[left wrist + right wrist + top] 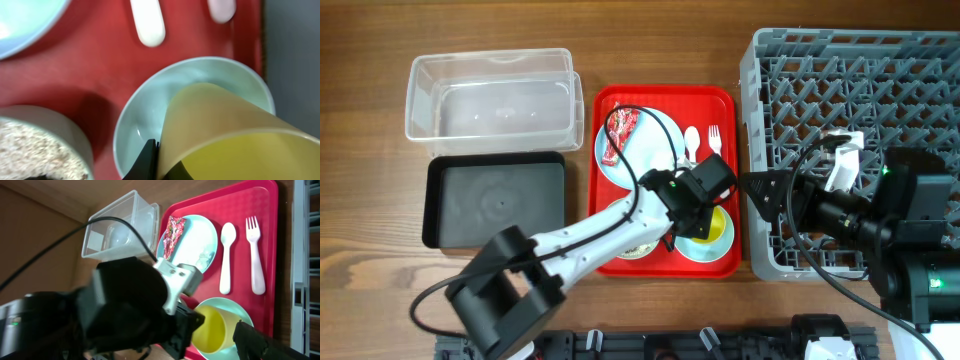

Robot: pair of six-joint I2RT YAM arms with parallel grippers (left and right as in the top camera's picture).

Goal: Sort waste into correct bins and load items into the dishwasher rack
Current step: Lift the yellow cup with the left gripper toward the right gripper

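My right gripper is to pick up the yellow cup [235, 145] next around its base end [202, 97], which leaves the cup's rim free. The cup can then go rim-first into the rack.
My left gripper [704, 221] is shut on the rim of the small yellow cup [235, 145], which sits tilted in the light-blue bowl [145, 110] at the front right of the red tray [665, 100]. The left wrist view shows one dark finger [153, 157] pressed on the cup's wall. The mint-green bowl [30, 145] with rice is beside it. The white spoon [227, 255] and fork [255, 250] lie behind. The light-blue plate [200, 240] carries the red wrapper [172, 235]. My right gripper [757, 188] is open and empty over the grey rack's [850, 80] left edge.
The clear tub [490, 95] stands at the back left, with the black tray [495, 200] in front of it. My left arm crosses the tray's left edge. My right arm lies over the rack's front part.
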